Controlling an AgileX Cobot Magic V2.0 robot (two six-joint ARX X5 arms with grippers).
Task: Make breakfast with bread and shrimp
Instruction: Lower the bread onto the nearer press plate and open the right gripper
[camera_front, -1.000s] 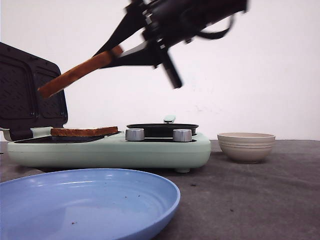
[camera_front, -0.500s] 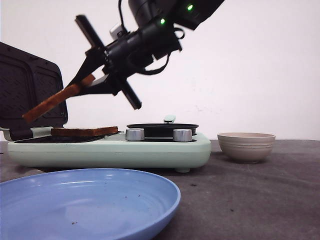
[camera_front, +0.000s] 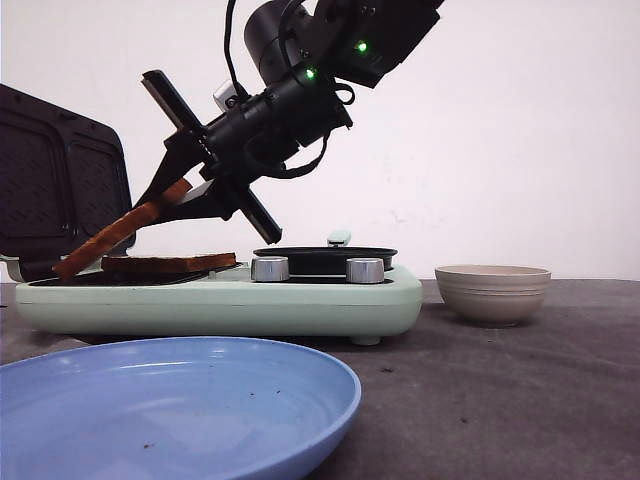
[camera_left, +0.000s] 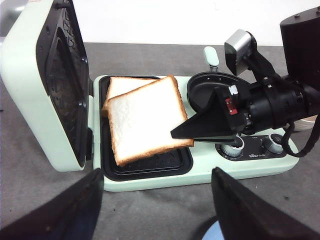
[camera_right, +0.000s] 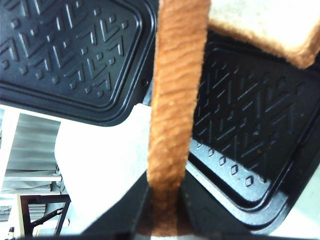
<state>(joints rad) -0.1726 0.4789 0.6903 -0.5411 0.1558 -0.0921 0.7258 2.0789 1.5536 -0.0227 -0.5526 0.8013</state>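
Note:
The slice's low end (camera_front: 68, 268) reaches the griddle plate inside its edge, so my right gripper will let the slice go: it would lie there.
My right gripper (camera_front: 185, 190) is shut on the corner of a slice of bread (camera_front: 115, 232). The slice slopes down to the left, its low end close to the griddle plate of the mint sandwich maker (camera_front: 220, 300). A second slice (camera_front: 170, 263) lies flat on that plate, partly under the held one (camera_left: 145, 117). In the right wrist view the brown crust (camera_right: 175, 100) runs straight out from the shut fingers (camera_right: 187, 210). My left gripper (camera_left: 157, 205) hangs open over the table before the machine, holding nothing. The shrimp are out of view.
The sandwich maker's lid (camera_front: 60, 185) stands open at the left. A small round pan (camera_left: 210, 87) and two knobs (camera_front: 269, 268) sit on the machine's right half. A beige bowl (camera_front: 492, 293) stands to the right, and a blue plate (camera_front: 170, 405) lies at the table's front.
My right gripper has come down and to the left with the slice, from high above the machine to just over its griddle plate. The flat slice has not moved.

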